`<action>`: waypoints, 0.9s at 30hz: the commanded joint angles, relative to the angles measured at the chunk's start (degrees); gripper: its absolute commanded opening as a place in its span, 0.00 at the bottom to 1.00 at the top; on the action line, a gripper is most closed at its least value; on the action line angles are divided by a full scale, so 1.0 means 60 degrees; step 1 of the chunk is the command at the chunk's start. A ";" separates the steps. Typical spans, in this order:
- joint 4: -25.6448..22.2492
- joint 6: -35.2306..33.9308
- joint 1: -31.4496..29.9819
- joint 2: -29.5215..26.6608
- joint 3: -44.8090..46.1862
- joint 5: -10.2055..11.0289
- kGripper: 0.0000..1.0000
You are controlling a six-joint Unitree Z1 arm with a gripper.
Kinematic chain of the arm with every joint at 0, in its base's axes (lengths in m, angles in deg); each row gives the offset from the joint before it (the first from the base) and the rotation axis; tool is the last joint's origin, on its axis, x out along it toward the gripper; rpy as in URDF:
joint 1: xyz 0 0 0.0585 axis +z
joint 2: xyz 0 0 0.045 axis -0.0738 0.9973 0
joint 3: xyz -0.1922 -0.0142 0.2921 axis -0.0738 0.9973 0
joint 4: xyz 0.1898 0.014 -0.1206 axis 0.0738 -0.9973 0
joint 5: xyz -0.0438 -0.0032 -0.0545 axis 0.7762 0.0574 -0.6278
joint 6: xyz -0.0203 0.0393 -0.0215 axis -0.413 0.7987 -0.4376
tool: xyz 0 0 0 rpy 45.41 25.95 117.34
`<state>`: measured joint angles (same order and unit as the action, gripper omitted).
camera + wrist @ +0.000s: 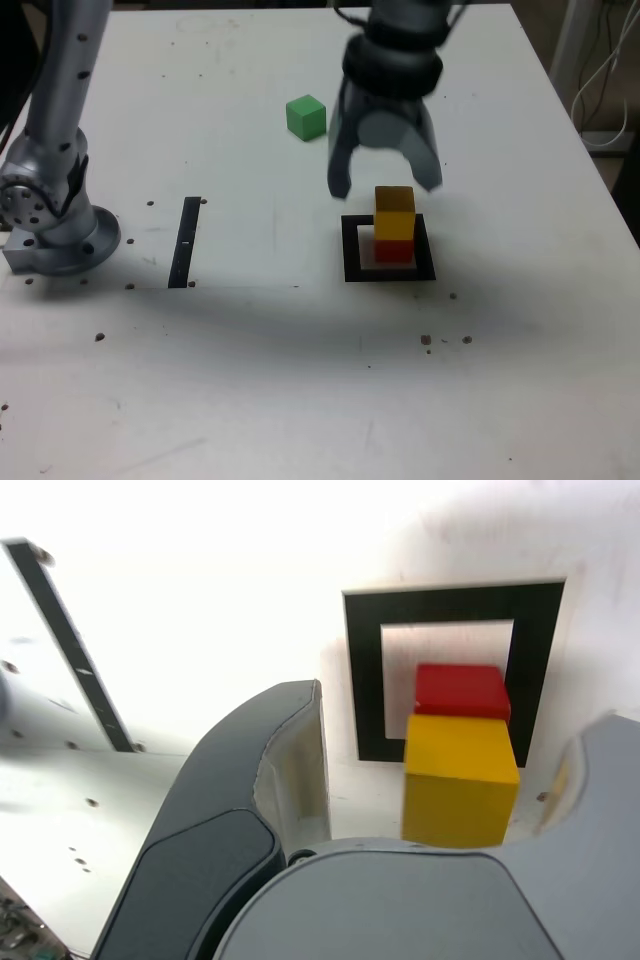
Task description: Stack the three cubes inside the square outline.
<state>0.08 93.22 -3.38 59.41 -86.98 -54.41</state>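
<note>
My gripper grabs the green cube (306, 117) by two opposite sides next, to top the yellow and red stack (394, 223).
The yellow cube (394, 212) sits on the red cube (393, 250), and the pair stands inside the black square outline (352, 250), toward its right side. My gripper (385, 183) hangs just above and behind this stack, open, its fingers spread wider than the yellow cube and touching neither block. The green cube (306, 117) lies alone on the table, farther back and toward the exterior view's left. In the wrist view the yellow cube (460, 780) and red cube (462, 690) show between the fingers (290, 770), over the square outline (365, 680).
A straight black strip (185, 242) lies on the white table at the exterior view's left, also seen as the strip (70, 650) in the wrist view. The arm's base (55, 225) stands at the left edge. Small dark specks dot the table's front.
</note>
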 commanded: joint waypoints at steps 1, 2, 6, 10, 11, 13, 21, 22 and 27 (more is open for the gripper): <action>-0.0133 0.0453 0.0459 -0.0307 0.0050 0.0104 0.99; -0.0164 0.0672 0.0706 -0.0415 0.0082 0.0145 0.99; -0.0238 0.1353 0.1776 -0.0734 0.0174 0.0401 0.99; -0.0267 0.1726 0.2794 -0.0792 0.0183 0.0731 0.99; -0.0266 0.1787 0.3032 -0.0768 0.0190 0.0822 0.99; -0.0257 0.1888 0.3497 -0.0687 0.0225 0.1009 0.99; -0.0141 0.2157 0.5049 -0.0028 0.0475 0.1372 0.99; -0.0125 0.2169 0.5137 0.0087 0.0461 0.1377 0.99; 0.0026 0.2298 0.5378 0.0790 0.0308 0.1333 0.99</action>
<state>-0.22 106.60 28.43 62.72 -84.52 -46.26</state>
